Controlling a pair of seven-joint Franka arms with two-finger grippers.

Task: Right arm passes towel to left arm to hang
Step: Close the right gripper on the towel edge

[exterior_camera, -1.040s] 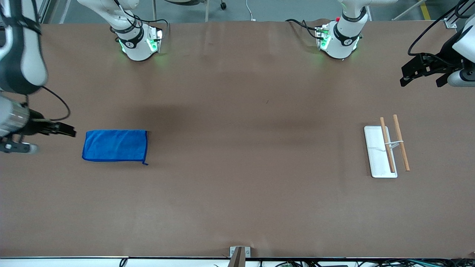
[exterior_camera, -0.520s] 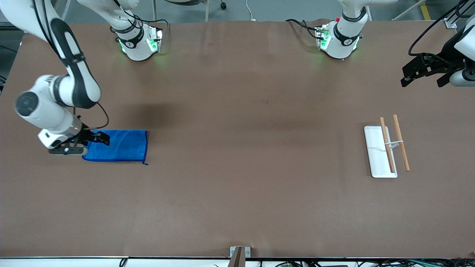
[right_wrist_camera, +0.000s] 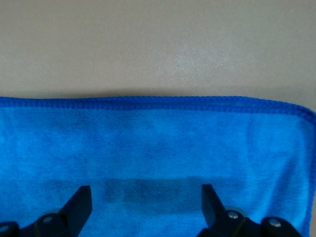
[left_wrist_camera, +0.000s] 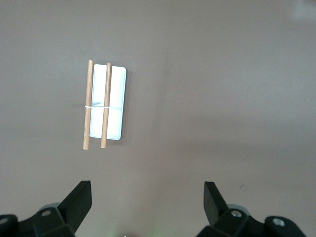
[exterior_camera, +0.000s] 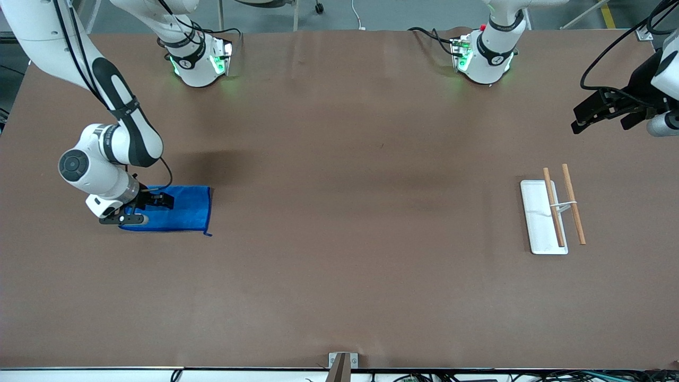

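My fingers reach down to the cloth behind the hem [exterior_camera: 210, 207] [right_wrist_camera: 158, 103] and meet their shadow, so my right gripper is ready to close on the towel.
The towel [exterior_camera: 183, 209], bright blue and folded into a rectangle, lies flat on the brown table toward the right arm's end. My right gripper [exterior_camera: 146, 209] is low over the towel's outer end, open, both fingers above the cloth. In the right wrist view the towel [right_wrist_camera: 158, 143] fills the space under the open right gripper [right_wrist_camera: 146, 202], its darker hem running across. My left gripper [exterior_camera: 599, 112] hangs open and empty in the air near the left arm's end of the table; its own view shows the left gripper [left_wrist_camera: 148, 197] over bare table.
A white rack base [exterior_camera: 537, 223] with two wooden rods [exterior_camera: 574, 204] stands toward the left arm's end, also seen as the rack base [left_wrist_camera: 114, 108] in the left wrist view. A metal bracket [exterior_camera: 339, 361] sits at the table's near edge. Both arm bases [exterior_camera: 199, 58] stand along the back.
My right arm has swung in from the table's end and come down over the towel's outer end. The left gripper has barely shifted.
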